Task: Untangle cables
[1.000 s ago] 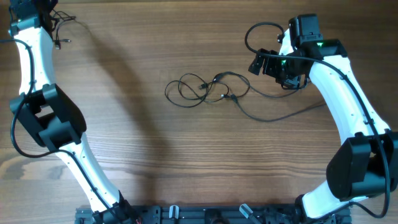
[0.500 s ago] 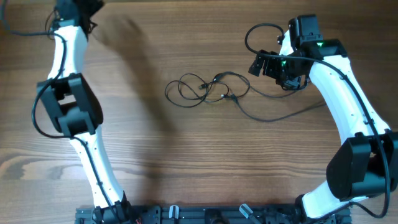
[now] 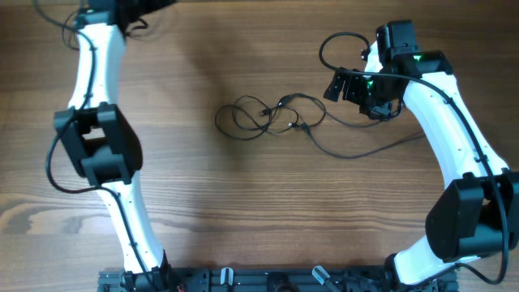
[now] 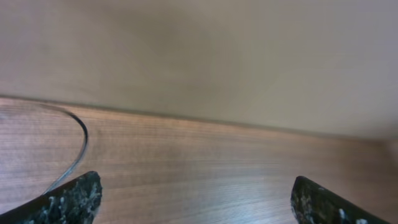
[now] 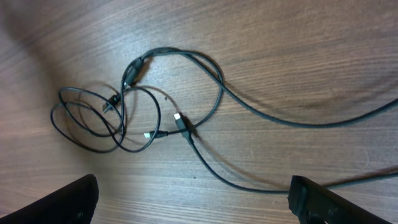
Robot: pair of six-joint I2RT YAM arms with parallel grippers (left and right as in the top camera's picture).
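Next, my left gripper grabs a thin black cable by its cord, which leaves the small plugs and ends free to untangle.
The cables [image 3: 268,118] lie as a loose tangle of thin black loops at the table's middle, and two long strands [image 3: 365,150] trail right from it. In the right wrist view the tangle [image 5: 124,112] with its small plugs lies ahead of my right gripper [image 5: 199,205], which hangs open and holds nothing. Seen from overhead, that right gripper [image 3: 350,89] hovers just right of the tangle. My left gripper [image 3: 134,8] is at the far back left edge. The left wrist view shows this left gripper [image 4: 196,202] open over bare wood, with a thin curved cord [image 4: 78,143] off to its left.
The wooden table [image 3: 243,211] carries both arms, whose bases stand at the front edge. A thick black wire loop [image 3: 332,45] belongs to the right arm. In the left wrist view a plain wall [image 4: 199,56] rises behind the table's back edge.
The left arm has swung from the far left corner to the right along the back edge, and its jaws have gone from shut to open. The right arm and the tangle have not moved.
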